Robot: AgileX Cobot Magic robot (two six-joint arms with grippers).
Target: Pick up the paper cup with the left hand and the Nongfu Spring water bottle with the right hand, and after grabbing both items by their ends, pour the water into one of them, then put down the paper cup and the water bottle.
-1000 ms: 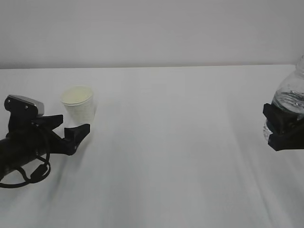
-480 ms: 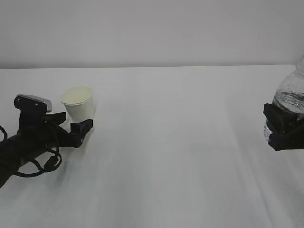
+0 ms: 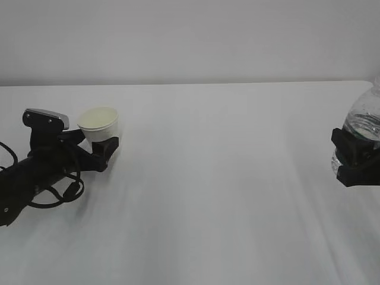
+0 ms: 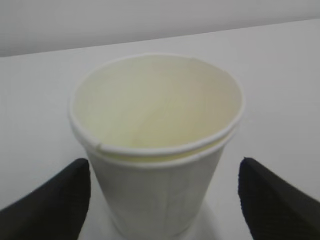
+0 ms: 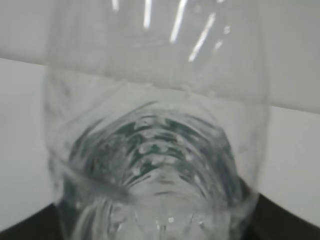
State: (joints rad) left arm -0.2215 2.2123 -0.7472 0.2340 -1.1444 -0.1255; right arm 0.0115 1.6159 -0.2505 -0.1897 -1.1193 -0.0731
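My left gripper grabs the paper cup by its lower half [image 3: 102, 139] next, since the cup flares to a wide rim [image 3: 100, 128] and narrows there between my fingers.
The white paper cup [image 3: 100, 122] stands upright on the table at the left; its cream inside is empty in the left wrist view [image 4: 155, 115]. My left gripper [image 3: 94, 141] is open, with one black finger [image 4: 55, 200] on each side of the cup's lower half and a small gap on both sides [image 4: 165, 172]. At the right edge, my right gripper [image 3: 356, 157] is shut on the lower part of the clear Nongfu Spring water bottle [image 3: 365, 122], held off the table. Water [image 3: 363, 126] shows inside it. The bottle [image 5: 155, 150] fills the right wrist view, and its mouth is out of frame.
The white table [image 3: 225, 178] spreads between the two arms, with a plain pale wall behind it. The left arm's looped black cables [image 3: 56, 190] lie low over the table near the front left.
My left gripper has moved forward and right, so its open fingers now flank the cup's base instead of stopping short of it. The right gripper and bottle have barely moved.
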